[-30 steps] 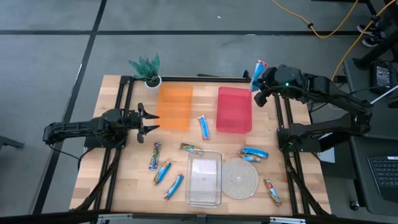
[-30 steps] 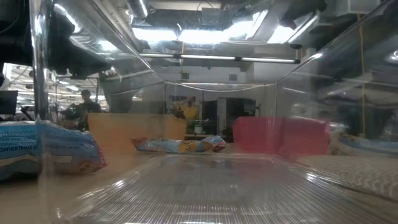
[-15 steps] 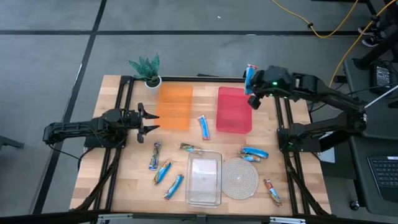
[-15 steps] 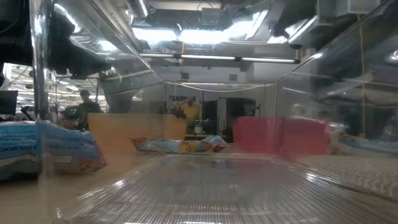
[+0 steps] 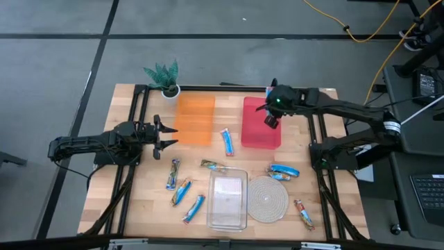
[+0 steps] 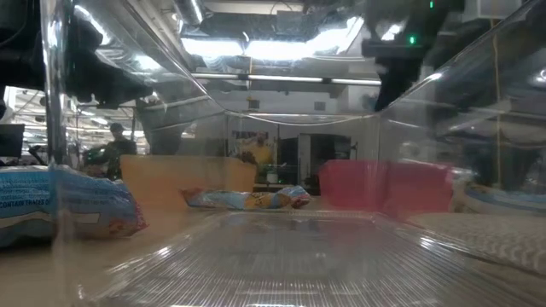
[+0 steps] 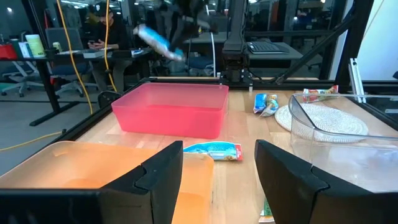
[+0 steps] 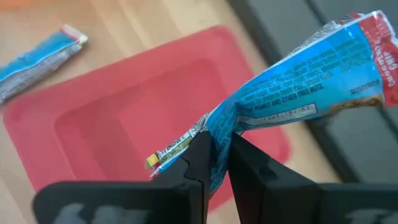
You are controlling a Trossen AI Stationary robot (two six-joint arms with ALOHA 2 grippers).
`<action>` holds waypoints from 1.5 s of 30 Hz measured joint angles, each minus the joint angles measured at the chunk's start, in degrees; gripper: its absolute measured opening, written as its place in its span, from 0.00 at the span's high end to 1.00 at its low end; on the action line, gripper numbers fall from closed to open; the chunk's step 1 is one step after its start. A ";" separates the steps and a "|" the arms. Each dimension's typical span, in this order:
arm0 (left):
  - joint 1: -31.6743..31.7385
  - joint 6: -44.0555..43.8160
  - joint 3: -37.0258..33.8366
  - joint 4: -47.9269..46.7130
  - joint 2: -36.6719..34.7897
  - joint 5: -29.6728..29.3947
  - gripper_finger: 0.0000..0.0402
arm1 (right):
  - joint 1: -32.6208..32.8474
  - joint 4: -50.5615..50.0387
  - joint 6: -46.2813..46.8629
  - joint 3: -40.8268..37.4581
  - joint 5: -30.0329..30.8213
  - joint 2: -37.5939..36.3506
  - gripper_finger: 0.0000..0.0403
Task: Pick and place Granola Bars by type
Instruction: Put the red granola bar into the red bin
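My right gripper holds the blue bar with its long end (image 5: pixel 268 91) past the tray's far rim (image 5: pixel 256 98), so I will lower it about 13 cm into the red tray before releasing.
My right gripper (image 5: pixel 271 117) hovers over the far right part of the red tray (image 5: pixel 257 135), shut on a blue-wrapped granola bar (image 8: pixel 298 93). The left wrist view shows that bar (image 7: pixel 157 38) in the air above the tray. My left gripper (image 5: pixel 166 135) waits open beside the orange tray (image 5: pixel 194 119), touching nothing. The other bars lie flat on the wood. One blue bar (image 5: pixel 227 142) lies between the trays. A tan one (image 5: pixel 216 165) and three blue ones (image 5: pixel 182 191) lie near the clear tray. Another blue one (image 5: pixel 284 171) and a reddish one (image 5: pixel 302 213) lie by the woven mat. My right gripper pinches the blue bar between its two fingers (image 8: pixel 200 149), near one end of the wrapper (image 8: pixel 219 127). The short crimped end (image 8: pixel 165 155) sticks out on one side and the long body on the other. The bar is lifted clear above the red tray and is tilted.
A clear plastic tray (image 5: pixel 228 201) and a round woven mat (image 5: pixel 268 199) sit near the table's near edge. A small potted plant (image 5: pixel 166 78) stands at the far left corner. Black frame rails run along the table's sides, and bare wood shows at the near left.
My right gripper has carried the blue bar mostly to the left. It is now over the red tray and has stayed shut on the bar. The left arm has kept still.
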 joint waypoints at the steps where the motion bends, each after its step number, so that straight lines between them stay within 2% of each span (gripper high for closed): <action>1: 0.01 -0.01 0.00 0.00 0.01 0.00 0.52 | -0.57 2.09 -0.10 -1.82 -1.23 0.00 0.87; 8: -0.01 0.00 0.00 0.00 0.01 0.00 0.52 | -3.61 14.21 0.94 -12.24 -8.22 0.00 0.87; 12: -0.01 0.00 0.00 0.00 0.01 -0.01 0.52 | -4.17 16.31 3.58 -15.72 -11.50 0.33 0.87; 18: 0.01 -0.01 0.00 0.00 0.00 0.00 0.52 | -4.30 17.25 6.45 -18.52 -12.56 2.08 0.87; 30: 0.01 -0.01 0.00 0.00 0.00 0.00 0.52 | -4.28 20.55 10.76 -19.46 -15.09 9.26 0.87; 39: 0.01 -0.02 0.00 0.00 0.01 0.00 0.52 | -4.28 22.42 11.09 -19.46 -15.07 9.70 0.86; 45: 0.01 -0.01 0.01 0.00 0.01 0.00 0.52 | -4.28 23.27 12.76 -19.44 -15.05 9.70 0.72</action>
